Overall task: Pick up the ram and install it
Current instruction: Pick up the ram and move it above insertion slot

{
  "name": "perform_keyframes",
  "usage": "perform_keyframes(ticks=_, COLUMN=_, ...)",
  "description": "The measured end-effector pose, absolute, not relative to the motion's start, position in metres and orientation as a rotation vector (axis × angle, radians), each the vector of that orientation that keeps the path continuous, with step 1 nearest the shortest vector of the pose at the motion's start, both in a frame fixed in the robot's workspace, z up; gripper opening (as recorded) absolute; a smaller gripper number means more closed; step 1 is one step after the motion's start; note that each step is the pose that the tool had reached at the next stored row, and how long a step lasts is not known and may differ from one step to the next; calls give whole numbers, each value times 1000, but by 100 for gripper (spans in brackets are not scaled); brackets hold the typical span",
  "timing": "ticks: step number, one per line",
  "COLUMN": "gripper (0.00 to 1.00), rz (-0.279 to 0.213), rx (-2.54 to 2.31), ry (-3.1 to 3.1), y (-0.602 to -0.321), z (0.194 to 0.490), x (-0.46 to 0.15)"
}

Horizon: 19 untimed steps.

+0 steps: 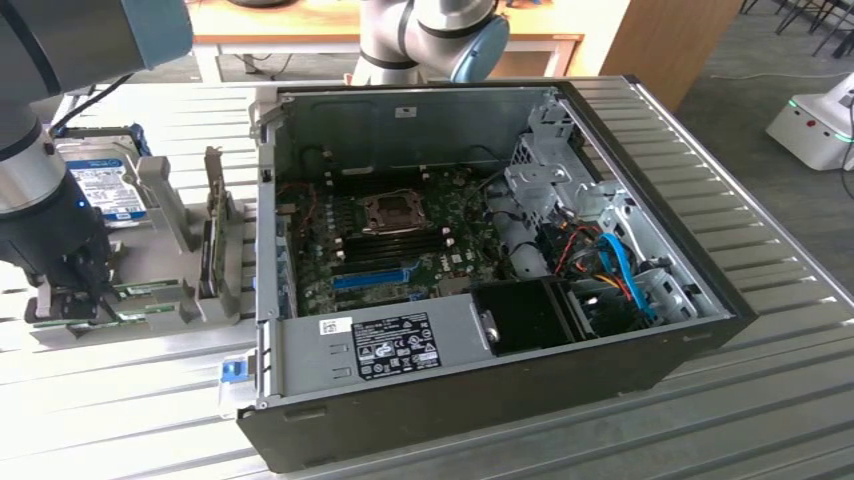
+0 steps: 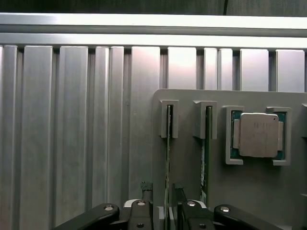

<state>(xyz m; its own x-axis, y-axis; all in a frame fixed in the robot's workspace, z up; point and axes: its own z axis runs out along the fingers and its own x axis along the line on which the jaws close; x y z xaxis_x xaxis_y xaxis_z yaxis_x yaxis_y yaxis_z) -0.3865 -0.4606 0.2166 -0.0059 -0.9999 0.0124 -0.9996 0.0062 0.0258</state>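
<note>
I need to pinch the ram by its exposed upper edge (image 2: 166,195) between the posts next with my gripper, since the holder's slotted posts enclose the ends of the ram (image 2: 168,148).
The ram (image 2: 168,148) is a thin green stick standing on edge in a slotted grey holder (image 2: 187,191), seen edge-on in the wrist view. A second green stick (image 2: 207,153) stands in the neighbouring slot. My gripper (image 2: 162,189) is open and straddles the first stick, one finger on each side, with a gap still visible beside the stick. In the exterior view my gripper (image 1: 78,295) reaches down onto the holder (image 1: 134,328) at the exterior view's left, beside the open computer case (image 1: 467,250), whose motherboard (image 1: 400,245) lies exposed.
A silver processor (image 2: 259,136) sits in a pocket of the holder next to the sticks. A hard drive with a blue-white label (image 1: 107,190) stands behind the holder. The case walls rise to the exterior view's right of the holder. Everything rests on a ribbed metal table (image 1: 747,330).
</note>
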Motion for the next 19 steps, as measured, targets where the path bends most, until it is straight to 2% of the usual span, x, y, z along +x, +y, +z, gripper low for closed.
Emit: perform_keyframes(ticks=19, gripper=30, rz=-15, rx=2195, ry=-2209, y=-457, z=215, x=-383)
